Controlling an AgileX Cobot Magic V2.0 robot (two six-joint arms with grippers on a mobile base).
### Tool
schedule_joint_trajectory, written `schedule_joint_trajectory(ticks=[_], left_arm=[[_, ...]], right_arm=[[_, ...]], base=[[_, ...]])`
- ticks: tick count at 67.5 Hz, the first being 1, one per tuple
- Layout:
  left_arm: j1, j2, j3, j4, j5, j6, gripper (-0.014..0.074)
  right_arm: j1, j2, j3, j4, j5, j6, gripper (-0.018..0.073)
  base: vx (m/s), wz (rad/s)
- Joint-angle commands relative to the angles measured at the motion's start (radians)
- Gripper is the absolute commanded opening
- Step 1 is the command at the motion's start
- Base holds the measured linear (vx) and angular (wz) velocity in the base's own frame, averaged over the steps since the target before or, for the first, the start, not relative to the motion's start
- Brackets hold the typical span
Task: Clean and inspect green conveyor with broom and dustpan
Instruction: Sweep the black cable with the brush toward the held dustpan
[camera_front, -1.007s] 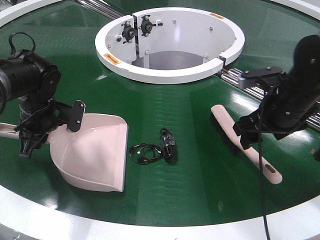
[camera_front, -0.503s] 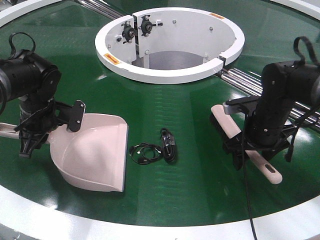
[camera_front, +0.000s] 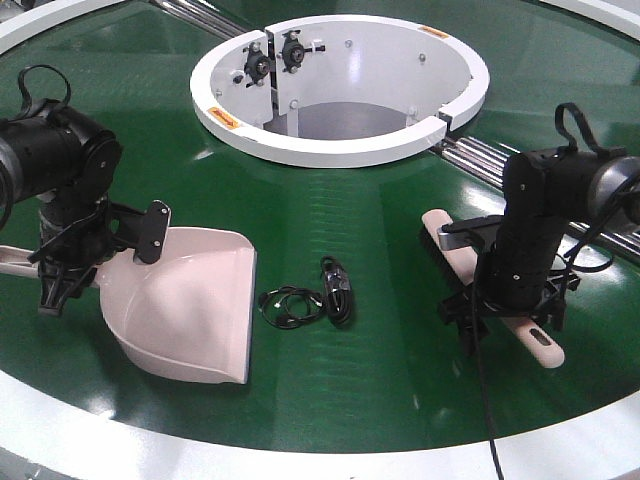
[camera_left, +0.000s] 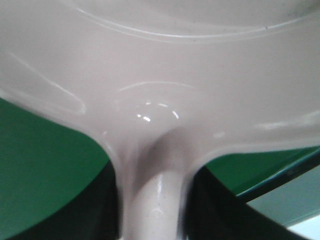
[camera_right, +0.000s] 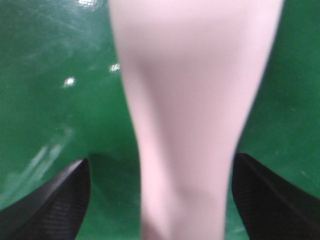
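My right gripper grabs the broom by its handle (camera_front: 530, 335) next, to sweep the debris off the green conveyor into the dustpan (camera_front: 190, 310).
The beige-pink dustpan (camera_front: 190, 310) lies on the green conveyor (camera_front: 380, 230) at the left, mouth toward the front right. My left gripper (camera_front: 60, 270) is shut on its handle; in the left wrist view the dark fingers (camera_left: 100, 210) press both sides of the handle below the pan (camera_left: 160, 75). The broom (camera_front: 447, 243) lies on the belt at the right, black bristles toward the left. My right gripper (camera_front: 505, 320) is open and straddles its handle (camera_right: 185, 100), with green belt showing on both sides between handle and fingers (camera_right: 50, 200).
A black coiled cable with a plug (camera_front: 315, 298) lies on the belt between dustpan and broom. The white central hub (camera_front: 330, 148) is behind, with metal rollers (camera_front: 470, 155) at its right. The white outer rim (camera_front: 300, 450) runs along the front.
My right arm has moved straight down from above the broom to its handle, the open fingers now on either side of it. The left arm and dustpan have not moved.
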Motion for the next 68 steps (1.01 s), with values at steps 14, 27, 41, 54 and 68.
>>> schedule_joint_trajectory(ticks=[14,27,41,54,68], left_arm=[[-0.004,-0.047,-0.029,0.028,0.034,0.004,-0.0006],[-0.004,-0.047,-0.029,0.028,0.034,0.004,-0.0006],[-0.004,-0.047,-0.029,0.028,0.034,0.004,-0.0006],[-0.004,-0.047,-0.029,0.028,0.034,0.004,-0.0006],[-0.004,-0.047,-0.029,0.028,0.033,0.004,-0.0006]], right_arm=[[-0.004,-0.042,-0.029,-0.008,-0.048,0.019,0.0295],[-0.004,-0.042,-0.029,-0.013,-0.062,0.025,-0.0017],[-0.003,-0.048,-0.029,-0.016,-0.061,0.052,-0.0008],[0.009,-0.099,-0.029,-0.017,-0.053,0.086,-0.0004],[0.041,-0.145,-0.029,-0.021,0.009,0.137,-0.0004]], base=[[0.0,0.0],[0.0,0.0],[0.0,0.0],[0.0,0.0],[0.0,0.0]])
